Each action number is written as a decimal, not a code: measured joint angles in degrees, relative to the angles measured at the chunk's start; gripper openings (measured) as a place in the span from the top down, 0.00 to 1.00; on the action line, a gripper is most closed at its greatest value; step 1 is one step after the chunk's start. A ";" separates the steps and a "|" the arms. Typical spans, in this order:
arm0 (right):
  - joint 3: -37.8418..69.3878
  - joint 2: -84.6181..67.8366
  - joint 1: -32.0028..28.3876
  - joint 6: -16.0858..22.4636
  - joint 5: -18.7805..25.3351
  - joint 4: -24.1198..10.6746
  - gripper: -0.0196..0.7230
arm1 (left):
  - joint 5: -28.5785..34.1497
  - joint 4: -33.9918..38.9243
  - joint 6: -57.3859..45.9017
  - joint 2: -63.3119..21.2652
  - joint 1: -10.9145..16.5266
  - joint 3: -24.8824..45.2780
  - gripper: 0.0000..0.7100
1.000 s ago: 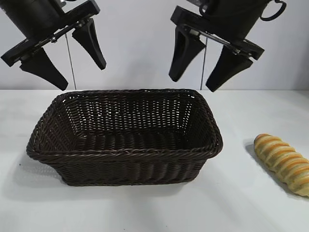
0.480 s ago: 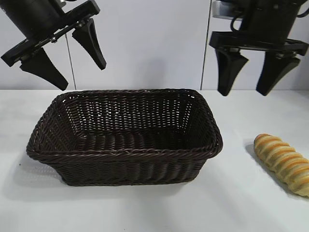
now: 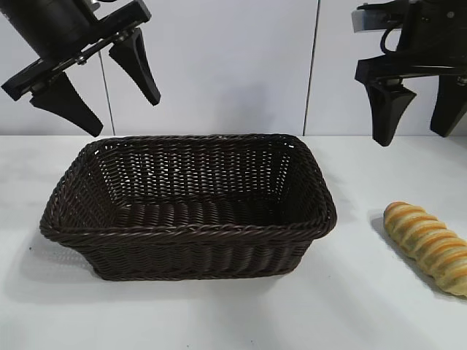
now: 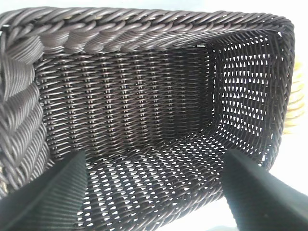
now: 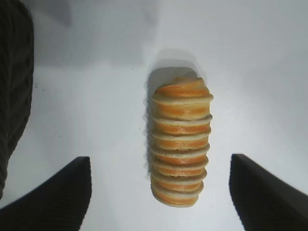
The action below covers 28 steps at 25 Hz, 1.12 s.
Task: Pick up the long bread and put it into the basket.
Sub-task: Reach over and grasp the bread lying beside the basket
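The bread's ends stretch far out to both sides and could tip. My right gripper will grab the long bread around its middle (image 3: 427, 244) (image 5: 180, 140) next.
The long bread (image 3: 428, 246), golden with orange-brown ridges, lies on the white table right of the basket (image 3: 182, 231), a dark brown wicker one in the table's middle. My right gripper (image 3: 417, 135) hangs open high above the bread, its right finger cut by the frame edge. The right wrist view looks straight down on the bread (image 5: 179, 140), lined up between the wide-apart fingers (image 5: 57, 192), well below them. My left gripper (image 3: 124, 117) stays open above the basket's back left corner; its wrist view shows the empty basket floor (image 4: 144, 120).
The white table (image 3: 365, 313) stretches around the basket and bread. A pale wall with vertical seams stands behind. In the left wrist view a sliver of the bread (image 4: 294, 108) shows past the basket's far wall.
My right gripper has swung rightward from above the basket's back right corner to above the bread, turning its fingers upright. The left gripper, basket and bread have not moved.
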 joint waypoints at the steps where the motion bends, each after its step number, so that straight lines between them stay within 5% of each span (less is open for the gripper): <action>1: 0.16 0.00 -0.55 0.05 0.00 0.00 0.21 | 0.00 0.00 0.13 0.00 0.00 0.00 0.21; 8: 6.38 -0.02 -2.39 0.87 -0.77 -0.09 0.21 | -0.17 0.00 0.48 0.00 0.00 0.00 0.21; 19: 17.16 -0.02 -2.39 1.54 -12.32 -0.75 0.21 | -0.24 -0.01 0.48 0.00 0.00 0.00 0.21; 28: 17.73 4.44 -2.39 1.67 -15.86 -0.75 0.21 | -0.24 -0.01 0.48 0.00 0.00 0.00 0.21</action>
